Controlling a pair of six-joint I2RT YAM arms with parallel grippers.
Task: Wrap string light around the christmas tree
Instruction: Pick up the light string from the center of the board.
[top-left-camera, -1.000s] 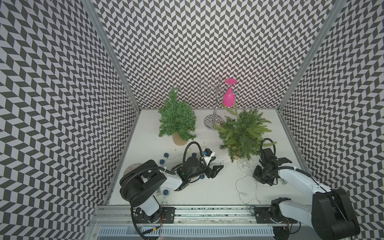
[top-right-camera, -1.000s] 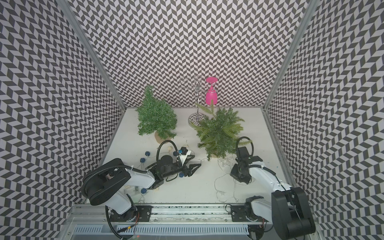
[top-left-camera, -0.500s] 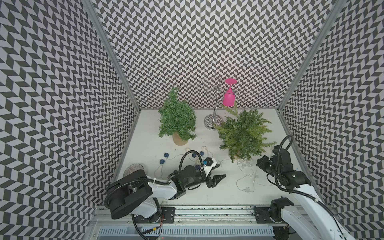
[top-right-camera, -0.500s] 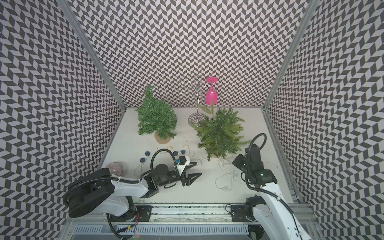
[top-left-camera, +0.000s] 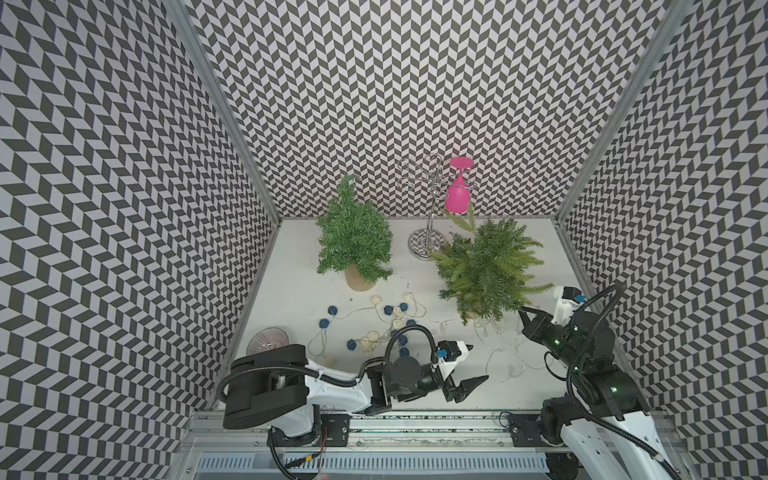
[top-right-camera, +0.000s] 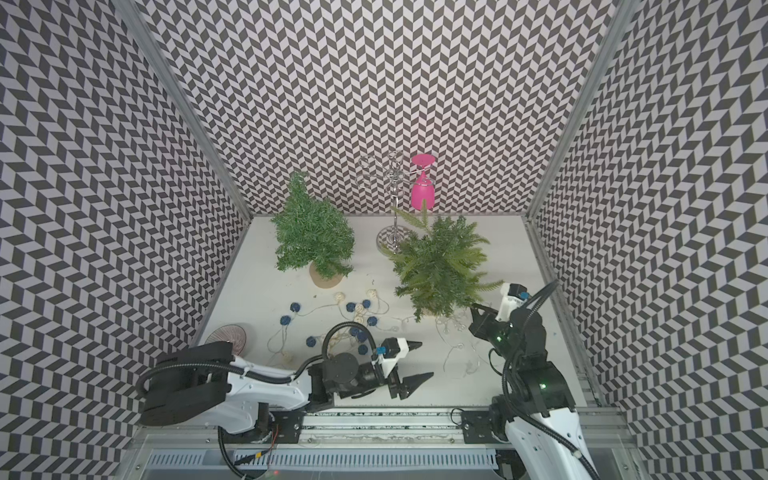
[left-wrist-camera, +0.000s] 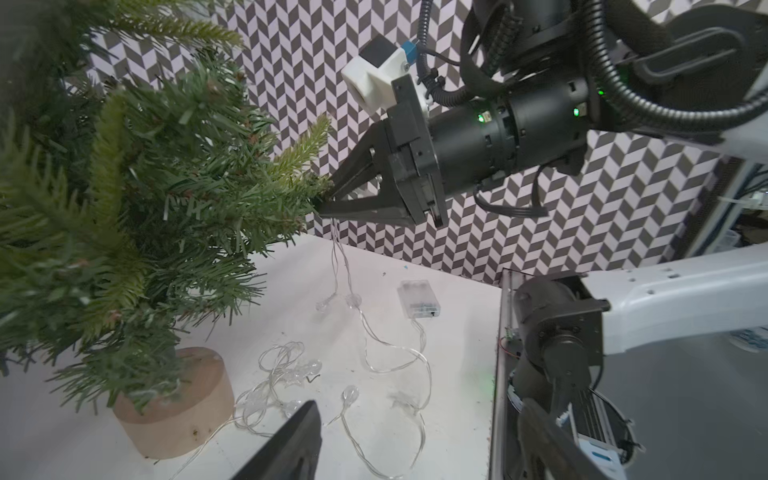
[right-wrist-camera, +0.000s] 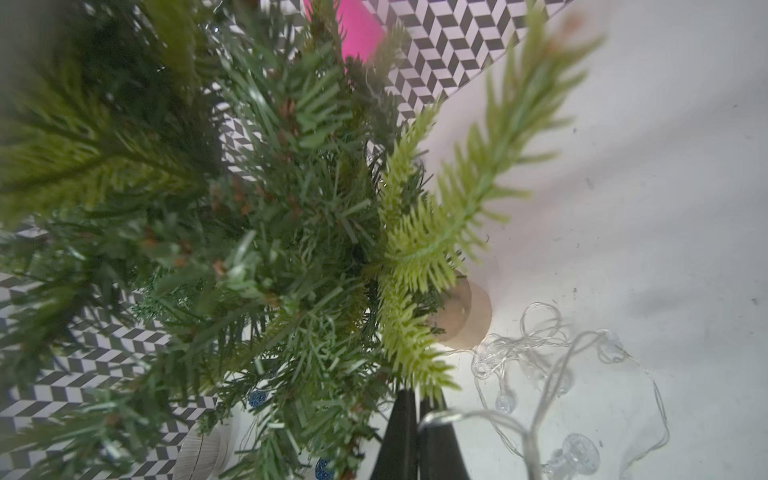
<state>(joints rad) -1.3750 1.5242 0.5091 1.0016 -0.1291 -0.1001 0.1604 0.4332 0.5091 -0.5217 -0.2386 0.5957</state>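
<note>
I need to grab the part of the string light's wire that hangs below my right gripper next with my left gripper, so that I can wrap the christmas tree (top-left-camera: 486, 266).
The christmas tree (top-left-camera: 486, 266) (top-right-camera: 440, 262) is light green, on a wooden stump base (left-wrist-camera: 174, 407), at the right of the table. A clear-wire string light (top-left-camera: 503, 357) (left-wrist-camera: 374, 357) with small clear bulbs lies in loops in front of it, with its battery box (left-wrist-camera: 417, 303) beside it. My right gripper (top-left-camera: 523, 311) (top-right-camera: 473, 306) (right-wrist-camera: 415, 395) is shut on this wire. It is raised against the tree's lower right branch tips, and strands hang from it to the table. My left gripper (top-left-camera: 477, 362) (top-right-camera: 424, 360) (left-wrist-camera: 419, 415) is open and empty, low near the front centre.
A darker green tree (top-left-camera: 353, 241) in a tan pot stands at the back left. A second string of blue and cream balls (top-left-camera: 386, 320) sprawls in front of it. A chrome stand (top-left-camera: 426, 243) holds a pink glass (top-left-camera: 457, 195). A ribbed dish (top-left-camera: 268, 340) sits front left.
My right gripper has risen from the table to the tree's branch tips, carrying the clear wire up. My left gripper has moved right and toward the front, away from the ball string.
</note>
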